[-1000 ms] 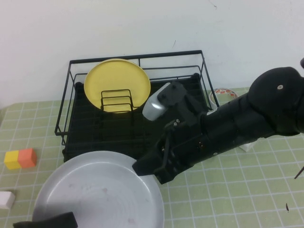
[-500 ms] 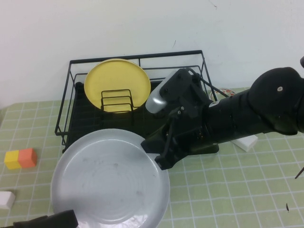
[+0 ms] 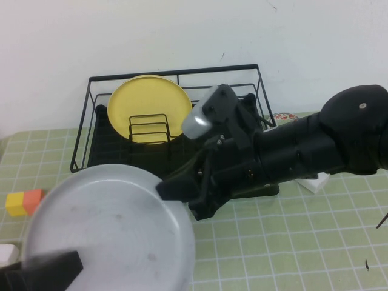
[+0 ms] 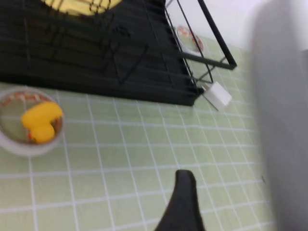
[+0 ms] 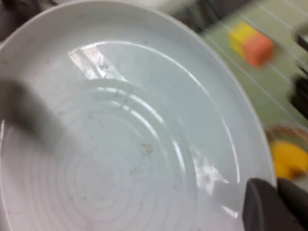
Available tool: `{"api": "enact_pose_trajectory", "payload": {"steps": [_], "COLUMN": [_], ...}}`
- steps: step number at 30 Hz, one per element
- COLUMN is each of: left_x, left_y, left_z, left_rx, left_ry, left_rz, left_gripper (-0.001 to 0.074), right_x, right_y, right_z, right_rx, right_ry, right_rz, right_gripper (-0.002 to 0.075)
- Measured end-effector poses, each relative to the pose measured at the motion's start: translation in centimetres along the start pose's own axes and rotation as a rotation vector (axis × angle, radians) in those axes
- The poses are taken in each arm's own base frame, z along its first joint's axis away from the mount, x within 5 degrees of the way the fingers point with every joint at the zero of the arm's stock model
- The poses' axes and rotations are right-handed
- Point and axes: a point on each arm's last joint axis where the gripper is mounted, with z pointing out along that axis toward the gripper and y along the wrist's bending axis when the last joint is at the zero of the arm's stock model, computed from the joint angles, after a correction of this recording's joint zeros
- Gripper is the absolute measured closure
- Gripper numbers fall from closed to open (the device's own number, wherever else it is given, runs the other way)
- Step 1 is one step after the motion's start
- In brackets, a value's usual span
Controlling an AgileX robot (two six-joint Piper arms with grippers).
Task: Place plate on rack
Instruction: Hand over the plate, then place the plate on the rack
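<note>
The light-grey plate (image 3: 109, 230) needs to stand in the rack, so my left gripper should next grab it by its rim (image 3: 26, 242).
The light-grey plate (image 3: 109, 230) hangs tilted over the front left of the table, in front of the rack (image 3: 176, 76). My right gripper (image 3: 173, 193) is shut on its right rim. In the right wrist view the plate (image 5: 120, 144) fills the picture, with the gripper (image 5: 272, 207) pinching its edge. My left gripper (image 3: 45, 271) sits at the plate's near-left edge and is open. Its wrist view shows one dark finger (image 4: 184, 192) and the blurred plate (image 4: 284, 120) beside it. A yellow plate (image 3: 150, 109) stands upright in the rack.
A yellow-and-orange block (image 3: 21, 202) and a white block (image 3: 6, 253) lie at the left. Another white block (image 3: 315, 182) and a roll of tape (image 3: 285, 118) sit right of the rack. A roll of tape with a yellow duck (image 4: 31, 122) inside it shows in the left wrist view.
The right gripper kept hold of the plate, raised it toward the rack, then swung it left. The plate now partly covers the orange block. The left gripper has barely moved.
</note>
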Motion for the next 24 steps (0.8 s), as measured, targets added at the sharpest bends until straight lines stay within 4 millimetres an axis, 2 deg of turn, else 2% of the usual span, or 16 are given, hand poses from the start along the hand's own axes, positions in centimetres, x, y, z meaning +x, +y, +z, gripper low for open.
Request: {"api": "enact_pose_trajectory", "payload": {"steps": [2,4,9,12,16,18,21,24], "left_x": [-0.1,-0.1,-0.2,-0.3,-0.8,-1.2,-2.1,-3.0], "left_y": [0.0,0.1,0.0,0.1,0.2,0.3,0.5,0.6], "left_z": [0.0,0.0,0.0,0.0,0.0,-0.1,-0.3,-0.5], "left_rx": [-0.004,-0.006,-0.007,-0.016,-0.045,-0.070,-0.127,-0.190], "left_ry": [-0.012,-0.016,-0.019,-0.030,-0.077,-0.124,-0.211,-0.291], "left_rz": [0.023,0.043,0.146,0.269,0.439,0.503,0.634,0.774], "left_gripper": [0.0225,0.0289,0.0618,0.0628,0.0628,0.0628,0.0628,0.0628], "right_x": [-0.3,-0.6,-0.8,-0.8,-1.1,-1.3,-2.0,-3.0], "right_y": [0.4,0.7,0.7,0.8,1.0,1.1,1.8,2.6], "right_z": [0.0,0.0,-0.1,-0.1,-0.2,-0.3,-1.6,-4.1], "right_rx": [-0.046,-0.071,-0.073,-0.084,-0.094,-0.095,-0.083,-0.046], "right_ry": [-0.034,-0.070,-0.095,-0.102,-0.125,-0.132,-0.151,-0.157], "right_rz": [-0.041,-0.087,-0.180,-0.197,-0.195,-0.202,-0.242,-0.340], "right_gripper": [0.0717,0.0717,0.0694,0.0600,0.0360,0.0289,0.0260,0.0288]}}
